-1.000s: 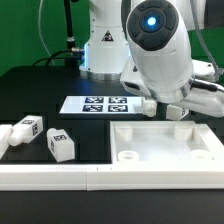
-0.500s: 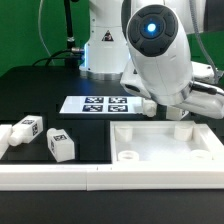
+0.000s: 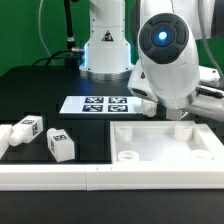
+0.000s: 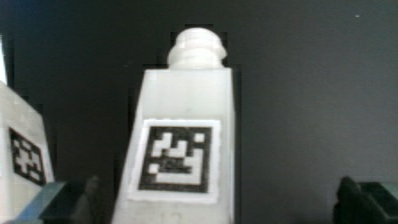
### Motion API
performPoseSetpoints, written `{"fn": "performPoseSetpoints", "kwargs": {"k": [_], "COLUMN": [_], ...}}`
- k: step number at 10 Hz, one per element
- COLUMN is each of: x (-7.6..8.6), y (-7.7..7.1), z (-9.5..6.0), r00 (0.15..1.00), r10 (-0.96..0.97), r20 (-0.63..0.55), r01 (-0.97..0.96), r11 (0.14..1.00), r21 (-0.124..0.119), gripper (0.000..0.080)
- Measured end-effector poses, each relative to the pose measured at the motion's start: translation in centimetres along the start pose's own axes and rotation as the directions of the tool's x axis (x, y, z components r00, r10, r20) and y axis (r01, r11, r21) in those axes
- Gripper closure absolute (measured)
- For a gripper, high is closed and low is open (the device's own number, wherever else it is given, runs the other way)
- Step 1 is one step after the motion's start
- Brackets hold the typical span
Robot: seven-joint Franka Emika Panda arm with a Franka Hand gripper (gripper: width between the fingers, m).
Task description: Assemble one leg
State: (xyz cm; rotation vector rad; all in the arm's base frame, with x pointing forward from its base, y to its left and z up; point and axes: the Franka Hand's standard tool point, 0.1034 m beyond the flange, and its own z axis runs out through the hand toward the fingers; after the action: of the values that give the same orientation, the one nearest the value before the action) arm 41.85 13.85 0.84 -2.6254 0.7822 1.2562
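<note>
My fingers reach down beside both sides of the white leg's body [image 4: 175, 195], so it is time to close my gripper now. Closing now would catch the leg.
In the wrist view a white leg [image 4: 183, 120] with a square tag and a rounded peg at its far end lies on the black table between my fingers. My gripper [image 4: 222, 202] is open. One dark fingertip [image 4: 75, 200] is close beside the leg with a small gap, and the other [image 4: 366, 194] stands well clear. A second tagged white piece [image 4: 22, 150] shows at the edge. In the exterior view, loose legs [image 3: 59, 145] [image 3: 28, 126] lie at the left. The arm's body hides my gripper there.
The large white panel [image 3: 200, 152] with a raised rim lies at the front on the exterior view's right. The marker board [image 3: 97, 104] lies flat behind it. A white rail [image 3: 60, 176] runs along the front edge. The robot base [image 3: 104, 50] stands at the back.
The arm's wrist has shifted toward the exterior view's right. The loose legs, the panel and the marker board have not moved.
</note>
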Motion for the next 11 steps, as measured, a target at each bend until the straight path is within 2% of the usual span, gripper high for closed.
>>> {"fn": "performPoseSetpoints", "kwargs": {"k": [1,3,4,5,7,8,9,11], "x": [0.0,0.1,0.0,0.1,0.0,-0.3,-0.4,0.3], "y": [0.0,0.0,0.0,0.0,0.0,-0.1,-0.1,0.8], "z": [0.0,0.0,0.0,0.0,-0.2,-1.8,-4.8,-11.7], "r00": [1.0,1.0,1.0,1.0,1.0,1.0,1.0,0.998], "r10": [0.001,0.001,0.001,0.001,0.0,-0.012,-0.027,-0.031], "r20": [-0.001,-0.001,-0.001,-0.001,0.001,0.011,0.013,-0.061], "r01": [-0.001,-0.001,-0.001,-0.001,0.0,0.012,0.027,0.036], "r11": [1.0,1.0,1.0,1.0,1.0,1.0,1.0,0.996], "r21": [0.001,0.001,0.001,0.002,0.0,-0.004,0.01,0.08], "gripper": [0.015,0.0411,0.0411,0.0514,0.0514,0.0514,0.0514,0.0514]}}
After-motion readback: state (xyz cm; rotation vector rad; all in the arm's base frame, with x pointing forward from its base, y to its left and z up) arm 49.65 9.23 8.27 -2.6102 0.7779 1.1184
